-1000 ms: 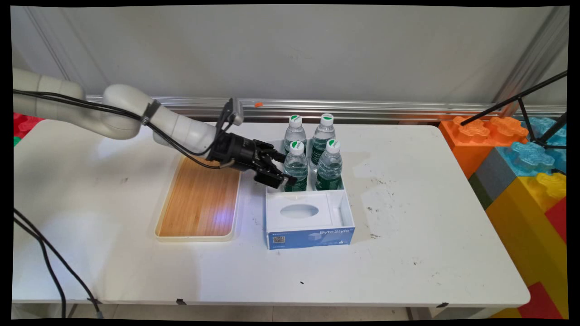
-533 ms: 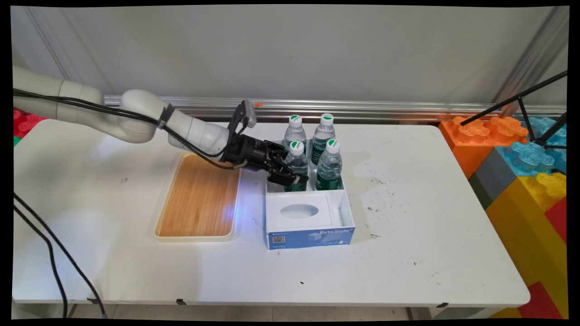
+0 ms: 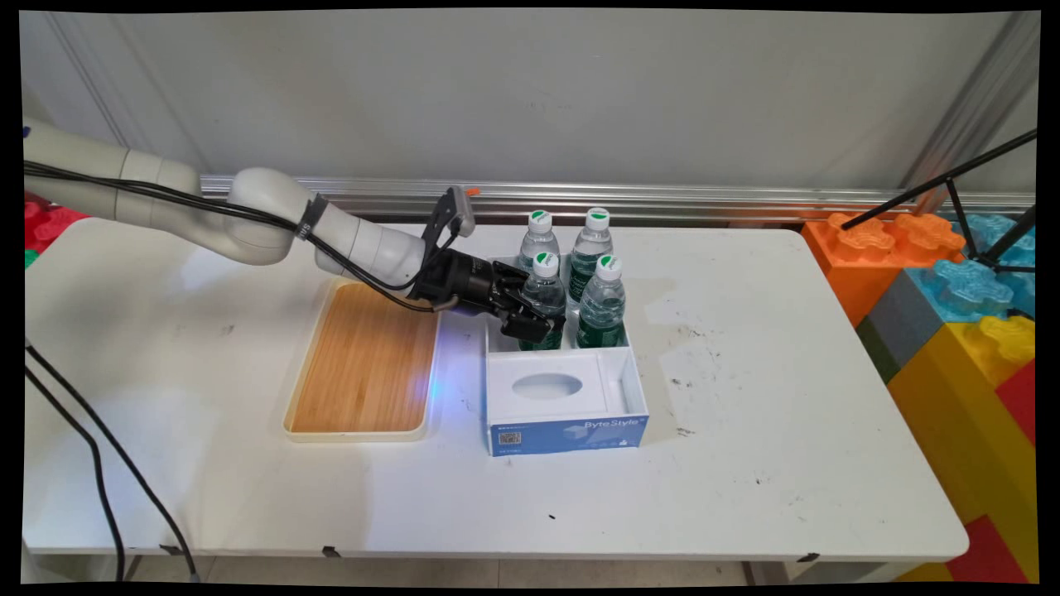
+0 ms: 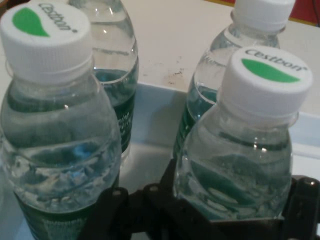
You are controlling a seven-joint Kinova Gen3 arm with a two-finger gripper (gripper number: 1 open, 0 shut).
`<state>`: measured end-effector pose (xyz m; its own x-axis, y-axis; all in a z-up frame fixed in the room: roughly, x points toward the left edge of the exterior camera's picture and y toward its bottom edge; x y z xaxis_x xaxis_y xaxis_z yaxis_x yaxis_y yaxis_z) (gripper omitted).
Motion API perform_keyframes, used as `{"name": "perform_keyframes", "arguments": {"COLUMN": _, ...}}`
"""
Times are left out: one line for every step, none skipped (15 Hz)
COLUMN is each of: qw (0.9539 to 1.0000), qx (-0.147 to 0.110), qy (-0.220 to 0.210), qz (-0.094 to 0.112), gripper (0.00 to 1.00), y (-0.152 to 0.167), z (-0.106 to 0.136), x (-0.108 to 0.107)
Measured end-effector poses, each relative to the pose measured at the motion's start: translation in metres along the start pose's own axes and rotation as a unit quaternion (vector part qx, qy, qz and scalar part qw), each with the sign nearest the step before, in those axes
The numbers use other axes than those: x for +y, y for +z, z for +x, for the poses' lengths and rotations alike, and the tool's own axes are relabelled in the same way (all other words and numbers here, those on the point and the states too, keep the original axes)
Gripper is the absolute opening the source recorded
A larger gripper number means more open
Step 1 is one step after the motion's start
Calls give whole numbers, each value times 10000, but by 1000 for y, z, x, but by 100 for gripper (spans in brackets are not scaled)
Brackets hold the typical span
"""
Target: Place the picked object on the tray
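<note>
The robot's gripper needs to lift the clear water bottle out of the white box point(image 3: 566, 404) next, as it already holds the bottle by its green-labelled body point(image 3: 541, 338).
Several clear water bottles with white, green-marked caps stand in the far half of a white open box point(image 3: 638, 389) with a blue front. My gripper point(image 3: 534, 305) reaches in from the left, holding the front-left bottle with its fingers on either side at label height. In the hand view that bottle point(image 4: 240, 165) fills the gap between the black fingers point(image 4: 306, 200) of the gripper point(image 4: 210, 212), and the palm sits close against it. The back-left bottle point(image 4: 55, 130) stands just outside the left finger. The fingers are closed on the held bottle.
A wooden tray point(image 3: 364, 364) with a cream rim lies left of the box, under the arm. A white insert point(image 3: 546, 385) with an oval hole fills the box's near half. Large coloured blocks point(image 3: 952, 314) and a black tripod leg point(image 3: 944, 178) border the table's right side.
The gripper has moved right and slightly up from beside the box until its fingers came round the front-left bottle. The bottle's cap has shifted a little to the right.
</note>
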<state>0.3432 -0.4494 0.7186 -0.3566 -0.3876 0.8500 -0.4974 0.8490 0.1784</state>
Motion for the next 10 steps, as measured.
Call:
{"name": "perform_keyframes", "arguments": {"qw": 10000, "qx": -17, "qy": -15, "qz": -1, "gripper": 0, "y": 0, "z": -1, "x": 0}}
{"name": "perform_keyframes", "arguments": {"qw": 10000, "qx": -32, "qy": -27, "qz": -3, "gripper": 0, "y": 1, "z": -2, "x": -1}}
{"name": "perform_keyframes", "arguments": {"qw": 10000, "qx": -46, "qy": -44, "qz": 1, "gripper": 0, "y": 0, "z": -2, "x": -1}}
{"name": "perform_keyframes", "arguments": {"qw": 10000, "qx": -60, "qy": -60, "qz": 0, "gripper": 0, "y": 0, "z": -3, "x": -2}}
{"name": "perform_keyframes", "arguments": {"qw": 9999, "qx": -69, "qy": -77, "qz": 5, "gripper": 0, "y": -2, "z": -3, "x": -3}}
{"name": "perform_keyframes", "arguments": {"qw": 9999, "qx": -76, "qy": -90, "qz": 2, "gripper": 0, "y": -3, "z": -2, "x": -3}}
{"name": "perform_keyframes", "arguments": {"qw": 9999, "qx": -79, "qy": -105, "qz": 7, "gripper": 0, "y": -6, "z": -2, "x": -4}}
{"name": "perform_keyframes", "arguments": {"qw": 9999, "qx": -82, "qy": -115, "qz": 9, "gripper": 0, "y": -8, "z": -1, "x": -5}}
{"name": "perform_keyframes", "arguments": {"qw": 9999, "qx": -82, "qy": -140, "qz": 23, "gripper": 0, "y": -14, "z": -1, "x": -4}}
{"name": "perform_keyframes", "arguments": {"qw": 9998, "qx": -84, "qy": -156, "qz": 24, "gripper": 0, "y": -18, "z": 0, "x": -4}}
